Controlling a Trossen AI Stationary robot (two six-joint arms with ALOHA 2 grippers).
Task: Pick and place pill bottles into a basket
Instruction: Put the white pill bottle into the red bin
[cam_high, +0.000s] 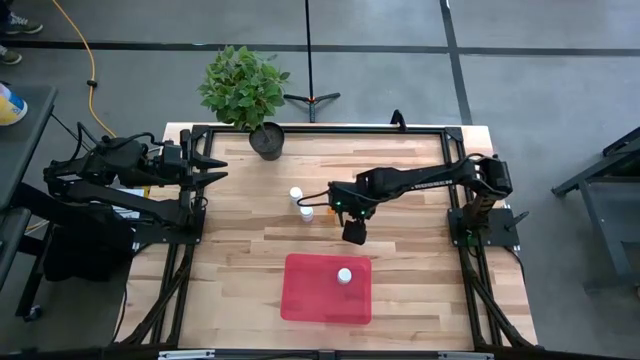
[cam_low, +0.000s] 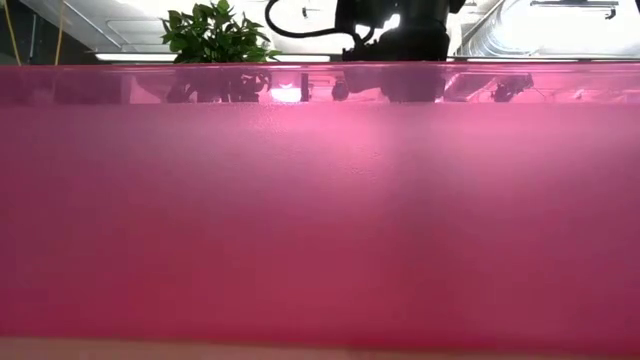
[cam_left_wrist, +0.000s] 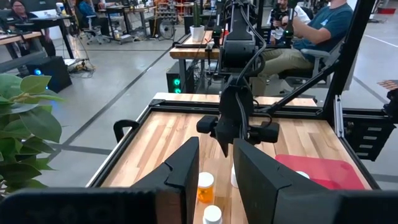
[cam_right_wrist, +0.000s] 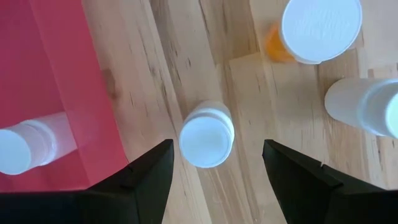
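Note:
My right gripper needs to go lower before it closes on the bottle. Its fingers stop above the bottle's white cap (cam_right_wrist: 206, 142), so they would miss the bottle if they closed now.
The red tray (cam_high: 300, 300) lies near the table's front edge with one white pill bottle (cam_high: 344, 276) standing in it. My right gripper (cam_high: 353, 233) points down, open, just beyond the tray's far edge. In the right wrist view its fingers stand on either side of a white-capped bottle (cam_right_wrist: 206, 138) that stands on the table, without touching it. An amber bottle (cam_right_wrist: 311, 28) and a white bottle (cam_right_wrist: 367, 106) stand close by, and two white bottles (cam_high: 296, 194) (cam_high: 306, 212) show in the high view. My left gripper (cam_high: 218, 170) waits open at the table's far left.
A potted plant (cam_high: 262, 128) stands at the table's far edge. The tray's red wall (cam_low: 320, 220) fills the low view. In the left wrist view, people sit at desks beyond the table's right side (cam_left_wrist: 311, 31). Bare wood lies left and right of the tray.

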